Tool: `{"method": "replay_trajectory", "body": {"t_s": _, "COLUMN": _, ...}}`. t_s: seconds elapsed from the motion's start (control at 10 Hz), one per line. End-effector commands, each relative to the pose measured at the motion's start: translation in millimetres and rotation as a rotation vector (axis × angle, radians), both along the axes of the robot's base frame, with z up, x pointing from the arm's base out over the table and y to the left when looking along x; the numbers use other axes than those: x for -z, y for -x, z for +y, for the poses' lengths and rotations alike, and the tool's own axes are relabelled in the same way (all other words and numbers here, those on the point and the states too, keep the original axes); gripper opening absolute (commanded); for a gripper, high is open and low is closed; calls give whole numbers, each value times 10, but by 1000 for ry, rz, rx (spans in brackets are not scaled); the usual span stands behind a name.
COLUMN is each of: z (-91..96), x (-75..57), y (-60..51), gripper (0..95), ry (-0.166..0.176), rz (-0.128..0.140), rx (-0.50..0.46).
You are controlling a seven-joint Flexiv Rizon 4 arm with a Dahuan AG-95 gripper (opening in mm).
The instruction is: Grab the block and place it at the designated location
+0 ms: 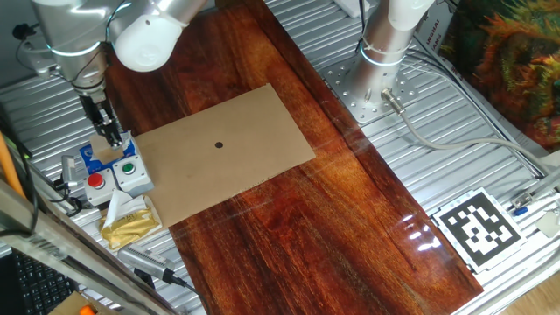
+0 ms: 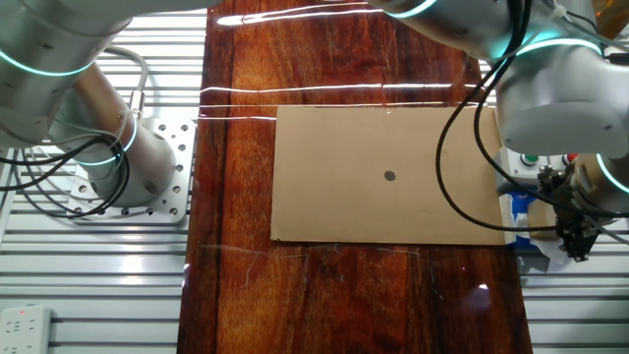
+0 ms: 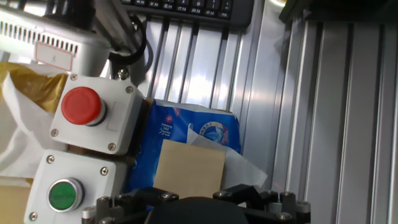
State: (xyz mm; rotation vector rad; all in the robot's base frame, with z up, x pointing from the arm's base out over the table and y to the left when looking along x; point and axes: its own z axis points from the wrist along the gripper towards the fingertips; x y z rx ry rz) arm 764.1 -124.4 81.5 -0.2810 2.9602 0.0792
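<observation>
I should next pick up the block (image 1: 106, 156) by its opposite sides with my gripper, so that I can set it on the black dot of the cardboard (image 1: 219, 145).
The block (image 3: 189, 165) is a pale tan cube sitting on the blue printed packet (image 3: 177, 134), beside the white button box (image 3: 93, 115). In one fixed view the block (image 1: 106, 156) shows just below my gripper (image 1: 114, 138), which hangs over the packet (image 1: 92, 159). In the hand view my gripper (image 3: 196, 195) is open, with one dark fingertip at each side of the block's near edge. The light-brown cardboard sheet (image 1: 254, 131) lies on the wooden board with the black dot (image 1: 219, 145) mid-sheet. The dot also shows in the other fixed view (image 2: 389, 177); there the gripper (image 2: 576, 246) hides part of the block.
The button box (image 1: 122, 173) has a red and a green button. Yellow-white packaging (image 1: 129, 219) lies in front of it. A second arm's base (image 1: 385, 52) stands at the back right. A black-and-white tag (image 1: 477, 229) sits at the front right. A keyboard (image 3: 186, 9) lies beyond the packet.
</observation>
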Motion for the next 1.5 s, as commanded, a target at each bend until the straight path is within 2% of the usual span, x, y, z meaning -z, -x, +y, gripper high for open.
{"method": "replay_trajectory", "body": {"t_s": 0.1, "z": 0, "x": 18, "y": -51, "gripper": 950, "ry": -1, "rz": 2, "rx": -1}}
{"method": "replay_trajectory", "body": {"t_s": 0.3, "z": 1, "x": 57, "y": -87, "gripper": 950, "ry": -5, "rz": 5, "rx": 20}}
{"method": "replay_trajectory", "body": {"t_s": 0.5, "z": 3, "x": 74, "y": -129, "gripper": 950, "ry": -32, "rz": 35, "rx": 125}}
{"method": "replay_trajectory", "body": {"t_s": 0.8, "z": 11, "x": 59, "y": -200, "gripper": 950, "ry": -42, "rz": 71, "rx": 222}}
{"method": "replay_trajectory", "body": {"t_s": 0.9, "z": 12, "x": 65, "y": -210, "gripper": 950, "ry": -39, "rz": 71, "rx": 220}}
{"method": "replay_trajectory", "body": {"t_s": 1.0, "z": 12, "x": 67, "y": -211, "gripper": 760, "ry": -40, "rz": 71, "rx": 221}}
{"method": "replay_trajectory", "body": {"t_s": 1.1, "z": 12, "x": 71, "y": -212, "gripper": 760, "ry": -36, "rz": 80, "rx": 225}}
{"method": "replay_trajectory", "body": {"t_s": 1.3, "z": 12, "x": 76, "y": -213, "gripper": 380, "ry": -24, "rz": 84, "rx": 217}}
{"method": "replay_trajectory", "body": {"t_s": 1.5, "z": 12, "x": 77, "y": -214, "gripper": 380, "ry": -20, "rz": 86, "rx": 204}}
